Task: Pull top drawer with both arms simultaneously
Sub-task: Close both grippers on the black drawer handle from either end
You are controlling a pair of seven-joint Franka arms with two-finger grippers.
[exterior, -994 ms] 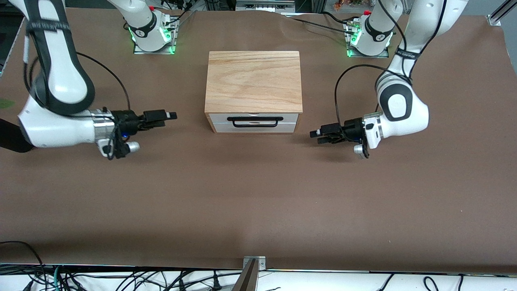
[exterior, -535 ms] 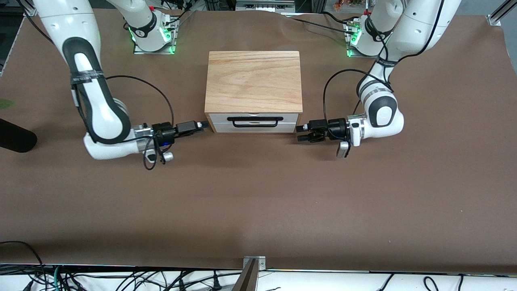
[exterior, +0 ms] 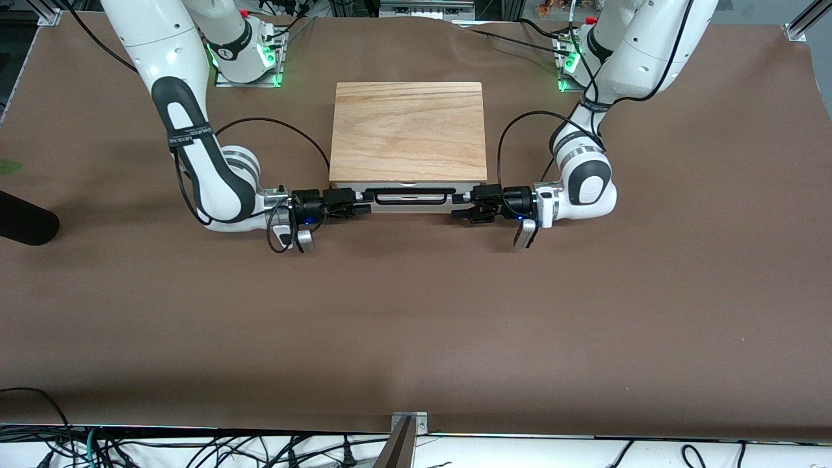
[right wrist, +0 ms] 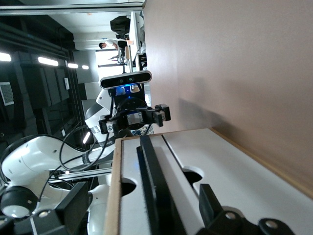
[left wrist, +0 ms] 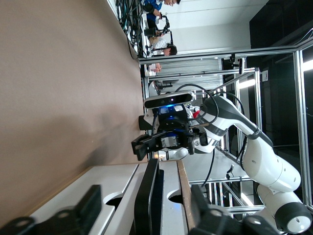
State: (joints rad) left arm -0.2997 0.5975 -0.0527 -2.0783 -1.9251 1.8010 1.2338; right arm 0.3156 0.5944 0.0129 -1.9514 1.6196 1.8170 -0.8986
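Observation:
Both arms need to pull the drawer open. My right gripper will next grab the top drawer (exterior: 422, 193) by its black bar handle (exterior: 409, 202) for that.
The top drawer (exterior: 422, 193) is shut under the cabinet's wooden top, its black bar handle (exterior: 409, 202) across the white front. My right gripper (exterior: 361, 203) is open at the handle's end toward the right arm. My left gripper (exterior: 459, 205) is open at the end toward the left arm. In the left wrist view the open gripper (left wrist: 146, 215) has a finger on each side of the handle (left wrist: 146, 196), beside the drawer front (left wrist: 168, 171). In the right wrist view the open gripper (right wrist: 144, 215) likewise straddles the handle (right wrist: 152, 196).
A lower drawer (exterior: 409, 208) sits under the top one. The wooden top slab (exterior: 408, 130) overhangs both. Each wrist view shows the other arm's gripper farther off: the right one (left wrist: 156, 142) and the left one (right wrist: 134, 120). Brown tabletop (exterior: 416, 312) surrounds the cabinet.
Both arms have swung in from the table's two ends toward the cabinet. Their grippers have come from well beside it to the two ends of the handle.

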